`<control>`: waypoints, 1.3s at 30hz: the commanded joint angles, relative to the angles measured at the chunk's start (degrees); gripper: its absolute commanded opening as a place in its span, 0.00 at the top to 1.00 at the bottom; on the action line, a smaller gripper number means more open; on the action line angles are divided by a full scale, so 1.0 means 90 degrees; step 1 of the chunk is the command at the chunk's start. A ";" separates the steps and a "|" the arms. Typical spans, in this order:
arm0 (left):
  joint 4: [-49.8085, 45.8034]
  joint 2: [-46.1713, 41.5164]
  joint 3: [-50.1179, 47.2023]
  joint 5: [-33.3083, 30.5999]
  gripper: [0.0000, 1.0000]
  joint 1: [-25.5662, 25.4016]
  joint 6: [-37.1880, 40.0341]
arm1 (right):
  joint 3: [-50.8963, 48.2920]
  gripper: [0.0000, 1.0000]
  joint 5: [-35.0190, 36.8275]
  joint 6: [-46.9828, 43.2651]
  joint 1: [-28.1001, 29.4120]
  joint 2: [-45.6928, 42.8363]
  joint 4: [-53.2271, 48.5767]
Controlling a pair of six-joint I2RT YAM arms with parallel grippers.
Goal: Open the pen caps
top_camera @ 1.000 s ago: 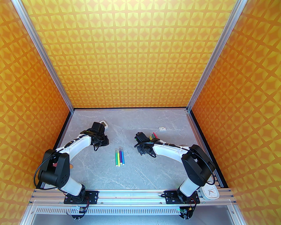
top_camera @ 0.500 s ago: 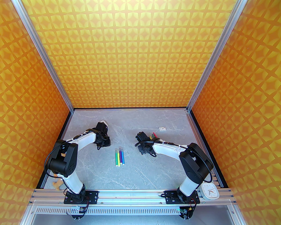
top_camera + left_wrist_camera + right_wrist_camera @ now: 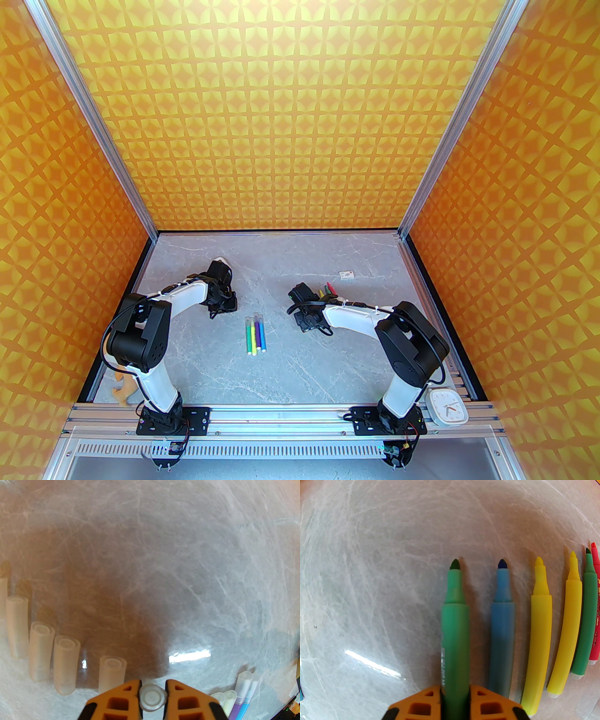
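Note:
My left gripper will let go of the pen cap, because the cap is low at the tabletop beside loose caps and would stay there.
In the left wrist view my left gripper [image 3: 152, 686] is shut on one translucent whitish pen cap [image 3: 152, 698], seen end-on between the orange fingers. Several loose pen caps [image 3: 65, 665] lie in a row on the table to its left. Four capped pens [image 3: 255, 333], green, yellow, purple and blue, lie side by side mid-table between the arms. My right gripper [image 3: 455, 688] is shut on the barrel of an uncapped green pen [image 3: 454, 620], low over the table. Right of it lie uncapped blue [image 3: 502, 620], yellow [image 3: 539, 632], green and pink pens.
A small white card [image 3: 347, 274] lies behind the right gripper [image 3: 307, 322]. A white clock [image 3: 447, 407] sits at the near right corner and an orange object [image 3: 123, 393] at the near left edge. A white item [image 3: 219, 260] pokes out behind the left gripper [image 3: 221, 304].
The left arm's elbow has swung right and its gripper has shifted slightly right with the cap. The right arm's elbow has moved left a little; its gripper holds its place.

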 commanded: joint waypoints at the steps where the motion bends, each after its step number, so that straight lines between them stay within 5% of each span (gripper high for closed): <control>1: -0.0091 0.0183 0.0110 -0.0260 0.85 -0.0033 0.0146 | -0.0022 0.93 0.0038 0.0066 -0.0052 0.0113 -0.0039; 29: -0.0497 -0.0810 0.0228 -0.0220 0.64 -0.0041 0.0193 | 0.0086 0.67 0.0253 0.0046 -0.0071 -0.0123 -0.0480; 39: -0.0177 -0.1538 -0.0183 0.0068 0.48 -0.0022 0.0152 | 0.0028 0.55 -0.0751 -0.0220 -0.0071 -0.1016 -0.0221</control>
